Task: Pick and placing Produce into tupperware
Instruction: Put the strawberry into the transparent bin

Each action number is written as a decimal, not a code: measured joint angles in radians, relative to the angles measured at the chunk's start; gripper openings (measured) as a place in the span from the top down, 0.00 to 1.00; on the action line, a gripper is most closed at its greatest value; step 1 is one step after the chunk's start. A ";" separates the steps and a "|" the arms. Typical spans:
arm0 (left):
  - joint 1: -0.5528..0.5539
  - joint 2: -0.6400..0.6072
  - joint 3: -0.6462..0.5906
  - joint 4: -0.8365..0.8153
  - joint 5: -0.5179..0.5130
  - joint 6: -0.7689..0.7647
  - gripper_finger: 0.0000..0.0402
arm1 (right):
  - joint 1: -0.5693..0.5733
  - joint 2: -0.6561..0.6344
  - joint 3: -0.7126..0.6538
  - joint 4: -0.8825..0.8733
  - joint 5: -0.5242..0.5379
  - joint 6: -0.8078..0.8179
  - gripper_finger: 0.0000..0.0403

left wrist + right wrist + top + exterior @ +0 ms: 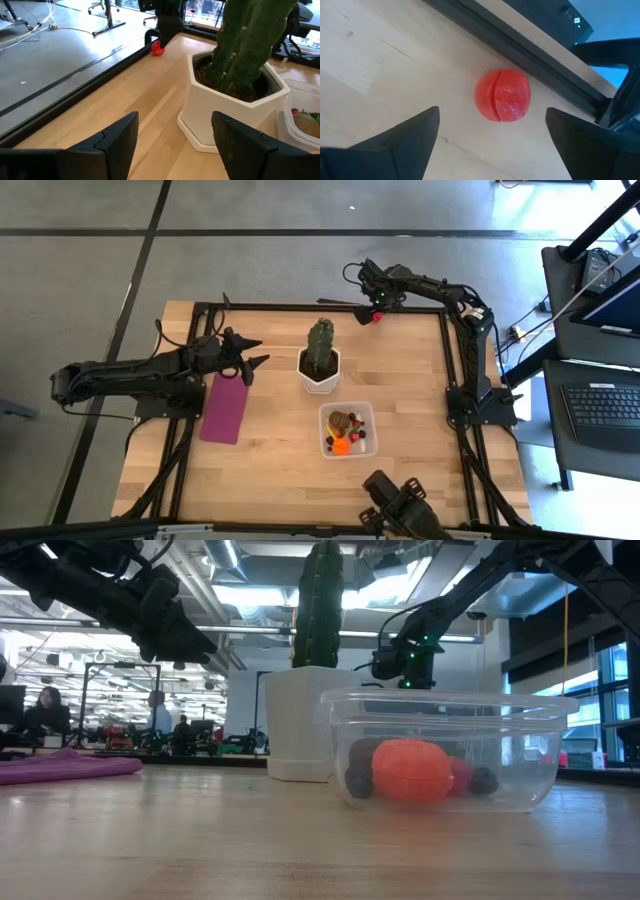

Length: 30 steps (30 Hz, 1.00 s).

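Note:
My right gripper's fingers are still above the small red piece (pixel 376 316), so it is too early to close; the gripper comes down first.
A small red round produce piece (pixel 502 95) lies on the table by its far edge, also seen as a red dot (pixel 376 318). My right gripper (pixel 490 137) hangs open above it, pointing down, with a finger on either side and no touch. The clear tupperware (pixel 347 430) stands near the table's middle and holds several produce pieces, one of them orange (pixel 412 770). My left gripper (pixel 256 352) waits open at the left, above the table, facing the cactus pot.
A green cactus in a white pot (pixel 319 360) stands just beyond the tupperware. A flat magenta rectangle (pixel 225 408) lies at the left. The dark frame rail (pixel 520 47) runs along the far edge right behind the red piece. Bare wood lies toward the near edge.

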 joint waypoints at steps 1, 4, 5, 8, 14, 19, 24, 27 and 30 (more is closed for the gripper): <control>0.000 0.000 0.000 0.000 0.000 0.000 0.39 | 0.000 0.000 0.000 0.003 -0.001 0.000 0.10; 0.000 0.000 0.000 0.000 0.000 0.000 0.39 | 0.000 0.000 0.000 0.011 -0.001 -0.013 0.10; 0.000 0.000 0.000 0.000 0.000 0.000 0.39 | 0.000 0.000 0.000 0.013 -0.001 -0.023 0.10; 0.000 0.000 0.000 0.000 0.000 0.000 0.39 | 0.002 0.000 0.000 0.017 -0.001 -0.023 0.10; 0.000 0.000 0.000 0.000 0.000 0.000 0.39 | 0.007 0.000 0.000 0.014 -0.001 0.002 0.10; 0.000 0.000 0.000 0.000 0.000 0.000 0.39 | 0.007 0.000 0.000 0.015 -0.001 0.001 0.09; 0.000 0.000 0.000 0.000 0.000 0.000 0.39 | 0.007 0.000 0.000 0.016 -0.001 0.003 0.09; 0.000 0.000 0.000 0.000 0.000 0.000 0.39 | 0.007 0.000 0.000 0.028 -0.001 0.012 0.09; 0.000 0.000 0.000 0.000 0.000 0.000 0.39 | 0.007 0.000 0.000 0.038 -0.001 0.026 0.09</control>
